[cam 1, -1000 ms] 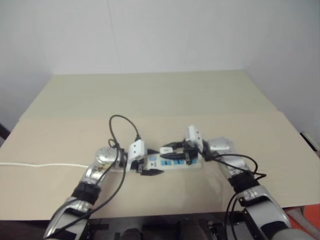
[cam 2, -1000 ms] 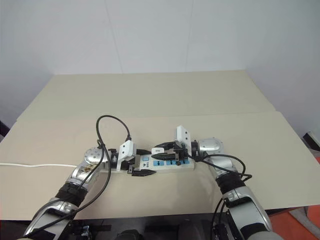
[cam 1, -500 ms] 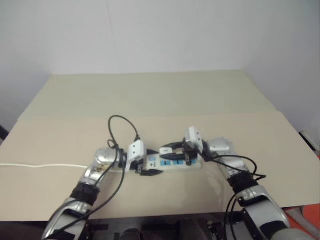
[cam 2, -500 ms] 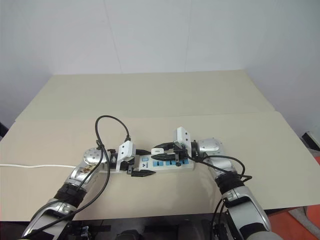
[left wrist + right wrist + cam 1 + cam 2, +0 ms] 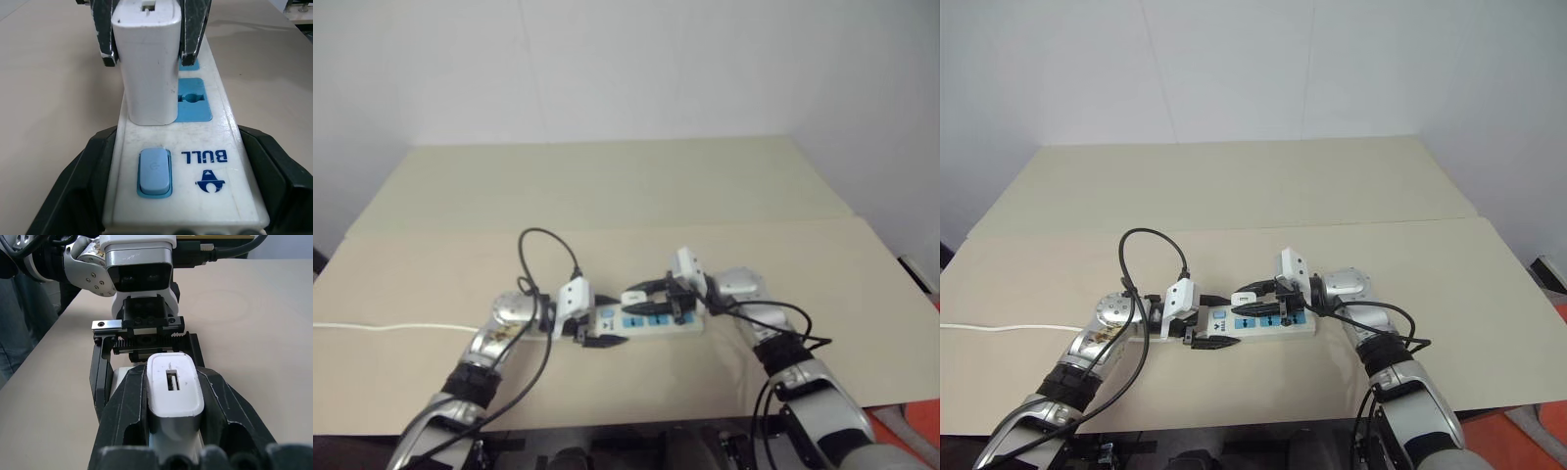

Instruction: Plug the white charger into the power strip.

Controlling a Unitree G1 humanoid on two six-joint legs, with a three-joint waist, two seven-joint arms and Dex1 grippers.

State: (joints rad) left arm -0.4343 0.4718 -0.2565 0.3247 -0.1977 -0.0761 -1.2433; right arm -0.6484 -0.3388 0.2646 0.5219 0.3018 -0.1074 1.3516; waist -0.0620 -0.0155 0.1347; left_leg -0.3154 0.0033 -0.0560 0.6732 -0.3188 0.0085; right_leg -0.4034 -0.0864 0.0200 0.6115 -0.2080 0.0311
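I should release the charger with my right gripper, because the white charger [image 5: 633, 297] is standing upright on the power strip [image 5: 651, 322] at the socket beside the switch.
The power strip [image 5: 1278, 330] lies flat on the tan table, its blue switch [image 5: 154, 172] toward my left arm. My left gripper [image 5: 1222, 321] is shut on the strip's switch end, with a black finger [image 5: 73, 196] on each long side. The white charger [image 5: 146, 63] stands upright on the strip at the socket beside the switch, its base against the strip's face. My right gripper [image 5: 174, 399] is shut on the charger, and its fingers [image 5: 102, 34] clamp the charger's two sides. A free blue socket [image 5: 194, 99] shows beside the charger.
The strip's thin white cord [image 5: 999, 328] runs off to the table's left edge. A black cable loop [image 5: 1151, 245] arches above my left wrist. The table [image 5: 1234, 186] stretches back to a white wall, and its right edge [image 5: 1518, 294] drops off close by.
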